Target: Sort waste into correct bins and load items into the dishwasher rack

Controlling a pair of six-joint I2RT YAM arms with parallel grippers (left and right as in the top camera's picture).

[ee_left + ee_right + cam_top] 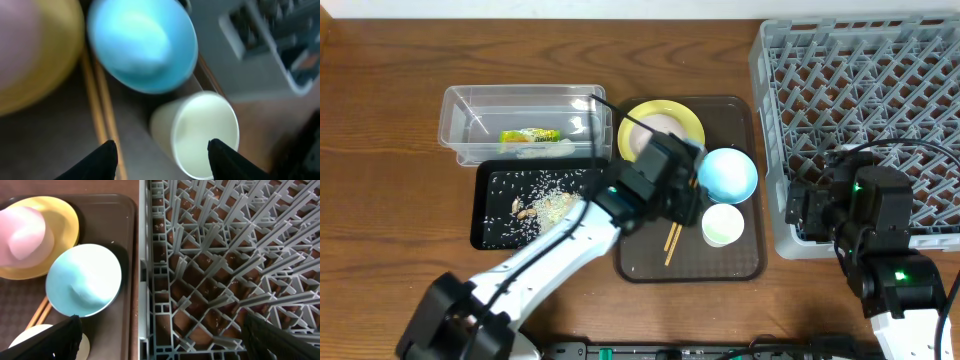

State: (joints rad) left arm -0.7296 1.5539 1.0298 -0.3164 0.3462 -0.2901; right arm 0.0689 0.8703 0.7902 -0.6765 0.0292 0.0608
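My left gripper grabs the pale cup [723,224] by its open rim next, leaving the cup's base end free to hand over to my right gripper.
On the brown serving tray [740,262] lie a yellow plate [685,122] with a pale pinkish-white bowl [655,128] on it, a light blue bowl [727,173], a pale cup [723,224] and wooden chopsticks [672,243]. My left gripper [162,157] is open and empty, hovering over the tray between the chopsticks [102,110] and the cup [200,132], below the blue bowl [142,42]. My right gripper [160,340] is open and empty over the left edge of the grey dishwasher rack [225,255]. The wrapper [530,138] lies in the clear tub [470,105]. Rice scraps [550,205] lie in the black tray-bin [485,225].
The rack [865,110] fills the right side of the table and holds nothing that shows. The right wrist view also shows the blue bowl [82,280], the yellow plate [65,225] and the tray's right rim next to the rack wall. Cables run along the front edge.
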